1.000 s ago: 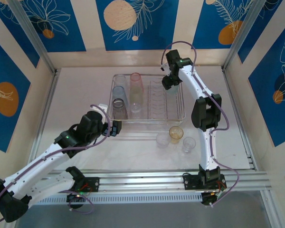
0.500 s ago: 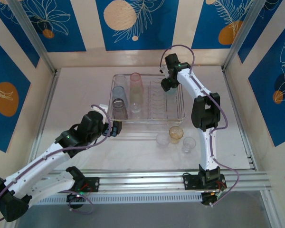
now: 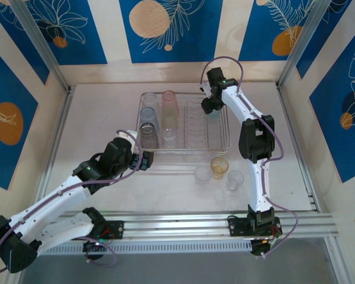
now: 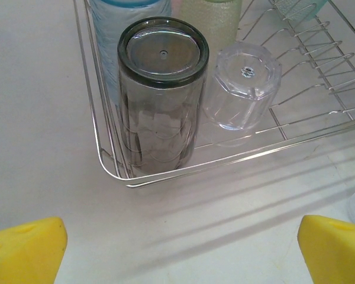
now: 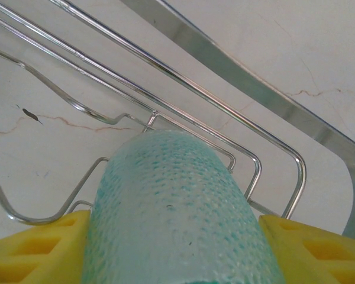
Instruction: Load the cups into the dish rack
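Note:
The teal cup's far end is inside the rack's corner wires and the cup would rest there, so my right gripper opens next.
The silver wire dish rack (image 3: pixel 228 137) sits mid-table. Upside down in its left part stand a smoky grey cup (image 3: pixel 148 135) (image 4: pixel 163 94), a clear cup (image 3: pixel 170 137) (image 4: pixel 242 86), a blue cup (image 3: pixel 147 115), a pink cup (image 3: pixel 169 100) and another clear one (image 3: pixel 149 99). My right gripper (image 3: pixel 210 106) (image 5: pixel 177 236) is over the rack's back right corner, shut on a teal dimpled cup (image 5: pixel 177 207) with its far end inside the rack's corner wires (image 5: pixel 254 160). My left gripper (image 3: pixel 143 160) (image 4: pixel 183 248) is open and holds nothing, just in front of the rack's near left corner (image 4: pixel 124 177).
In front of the rack's right end, three cups stand upright on the table: an amber one (image 3: pixel 219 165) and two clear ones (image 3: pixel 203 174) (image 3: pixel 235 179). The rack's divider prongs (image 3: pixel 195 124) fill its right half. Metal rails run along the table's near edge (image 3: pixel 183 222).
The left arm has come down a little. The right gripper, still holding the teal cup, has shifted slightly left at the rack's back right corner.

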Controlling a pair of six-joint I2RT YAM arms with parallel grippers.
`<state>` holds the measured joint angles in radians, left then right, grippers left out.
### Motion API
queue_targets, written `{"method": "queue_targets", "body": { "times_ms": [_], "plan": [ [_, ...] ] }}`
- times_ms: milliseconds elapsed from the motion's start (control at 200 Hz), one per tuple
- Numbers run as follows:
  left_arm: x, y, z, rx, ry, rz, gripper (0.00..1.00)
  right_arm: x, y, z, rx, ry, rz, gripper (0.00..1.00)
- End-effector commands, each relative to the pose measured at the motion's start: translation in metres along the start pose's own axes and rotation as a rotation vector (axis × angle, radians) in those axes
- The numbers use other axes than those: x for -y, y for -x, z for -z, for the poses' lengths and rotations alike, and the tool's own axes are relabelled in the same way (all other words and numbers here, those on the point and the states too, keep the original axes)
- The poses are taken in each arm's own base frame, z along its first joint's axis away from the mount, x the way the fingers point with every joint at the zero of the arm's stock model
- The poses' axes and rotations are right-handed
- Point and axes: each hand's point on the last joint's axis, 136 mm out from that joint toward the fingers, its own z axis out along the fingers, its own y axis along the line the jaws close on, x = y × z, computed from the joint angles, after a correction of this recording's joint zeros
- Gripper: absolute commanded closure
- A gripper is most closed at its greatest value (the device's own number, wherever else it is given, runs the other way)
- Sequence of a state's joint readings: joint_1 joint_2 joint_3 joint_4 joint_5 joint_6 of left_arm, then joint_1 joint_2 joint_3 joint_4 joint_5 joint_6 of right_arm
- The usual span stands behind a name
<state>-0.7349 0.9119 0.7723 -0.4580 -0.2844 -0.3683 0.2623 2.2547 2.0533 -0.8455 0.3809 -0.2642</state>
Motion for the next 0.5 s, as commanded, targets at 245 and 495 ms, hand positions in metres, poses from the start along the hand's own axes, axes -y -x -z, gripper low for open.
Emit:
{"method": "queue_targets", "body": {
  "times_ms": [245, 495],
  "plan": [
    [0.000, -0.005, -0.004, -0.014, -0.004, 0.028, 0.00, -0.009, 0.002, -0.008, -0.004, 0.082, -0.057, 0.27],
    [0.000, -0.006, -0.005, -0.021, -0.004, 0.029, 0.00, -0.013, 0.007, 0.004, -0.004, 0.107, -0.073, 0.20]
  ]
}}
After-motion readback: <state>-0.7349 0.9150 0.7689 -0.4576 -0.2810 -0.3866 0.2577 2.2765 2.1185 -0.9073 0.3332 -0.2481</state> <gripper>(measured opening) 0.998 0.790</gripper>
